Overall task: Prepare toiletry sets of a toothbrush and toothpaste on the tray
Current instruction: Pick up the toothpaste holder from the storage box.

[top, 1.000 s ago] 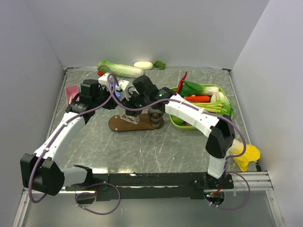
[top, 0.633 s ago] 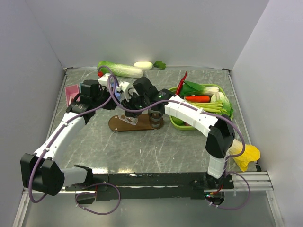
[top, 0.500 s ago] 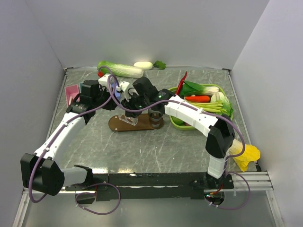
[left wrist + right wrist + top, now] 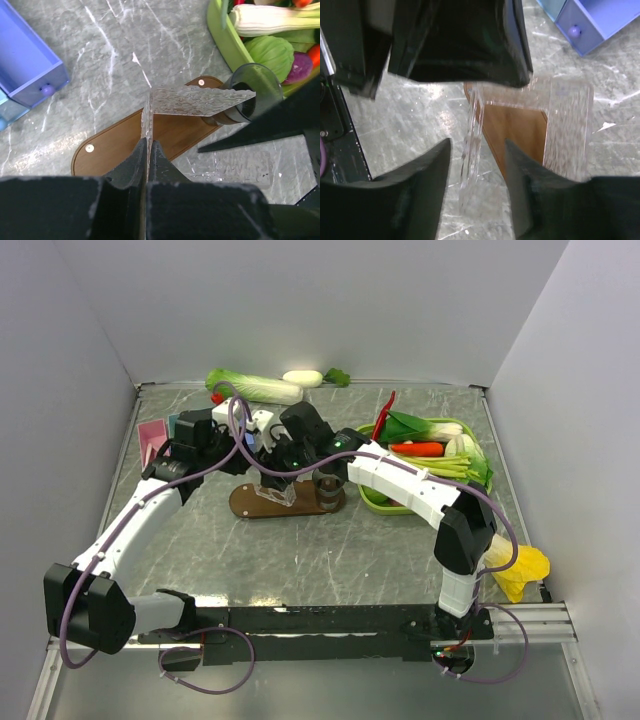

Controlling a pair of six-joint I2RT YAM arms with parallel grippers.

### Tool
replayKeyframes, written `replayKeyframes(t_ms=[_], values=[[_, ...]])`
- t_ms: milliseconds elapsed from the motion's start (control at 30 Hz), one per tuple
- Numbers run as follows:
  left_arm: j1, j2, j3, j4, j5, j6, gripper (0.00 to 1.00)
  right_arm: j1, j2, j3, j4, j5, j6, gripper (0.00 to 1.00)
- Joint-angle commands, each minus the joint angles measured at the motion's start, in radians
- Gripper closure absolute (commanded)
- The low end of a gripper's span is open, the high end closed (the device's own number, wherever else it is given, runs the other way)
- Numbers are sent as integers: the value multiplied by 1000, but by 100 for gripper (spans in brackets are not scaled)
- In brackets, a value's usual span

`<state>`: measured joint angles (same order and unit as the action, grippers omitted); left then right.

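Note:
My right gripper has its open fingers around the holder's clear side, which runs down between and past them, so it needs to close on that side.
The brown oval tray (image 4: pixel 247 506) lies mid-table with a dark tumbler (image 4: pixel 326 489) on its right end. A clear textured plastic holder (image 4: pixel 200 100) hangs just above the tray (image 4: pixel 115 145), and my left gripper (image 4: pixel 148 145) is shut on one of its thin walls. My right gripper (image 4: pixel 477 150) is open, its fingers (image 4: pixel 427 175) standing either side of another clear wall (image 4: pixel 472 145) without touching it. The tray (image 4: pixel 515 125) shows through the holder's frame. No toothbrush or toothpaste is in view.
A lime-green basket (image 4: pixel 372 496) of vegetables sits right of the tray. A blue compartment box (image 4: pixel 30 65) stands to the left. A cabbage (image 4: pixel 255 387) lies by the back wall, a pink object (image 4: pixel 150 435) at the left wall, a yellow object (image 4: pixel 525 570) at the near right.
My right gripper's jaws have spread apart and come off the clear wall. The left gripper has stayed shut on the holder, and both arms have barely shifted.

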<state>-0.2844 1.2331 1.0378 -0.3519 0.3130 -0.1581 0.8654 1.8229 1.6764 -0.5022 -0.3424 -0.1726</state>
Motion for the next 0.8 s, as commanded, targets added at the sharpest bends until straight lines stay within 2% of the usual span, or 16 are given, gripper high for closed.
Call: replayKeyframes(t_ms=[0, 167, 300, 600, 767], values=[[-13, -38, 2, 67, 40, 26, 99, 4, -43, 17, 57, 6, -4, 40], [-15, -41, 1, 68, 46, 29, 99, 6, -47, 16, 50, 10, -15, 36], [-16, -41, 1, 68, 37, 29, 99, 6, -42, 14, 44, -3, -15, 39], [-16, -47, -1, 70, 12, 23, 99, 6, -34, 5, 27, -6, -15, 68], [-18, -60, -7, 77, 6, 22, 99, 7, -17, 14, 11, 22, -16, 71]])
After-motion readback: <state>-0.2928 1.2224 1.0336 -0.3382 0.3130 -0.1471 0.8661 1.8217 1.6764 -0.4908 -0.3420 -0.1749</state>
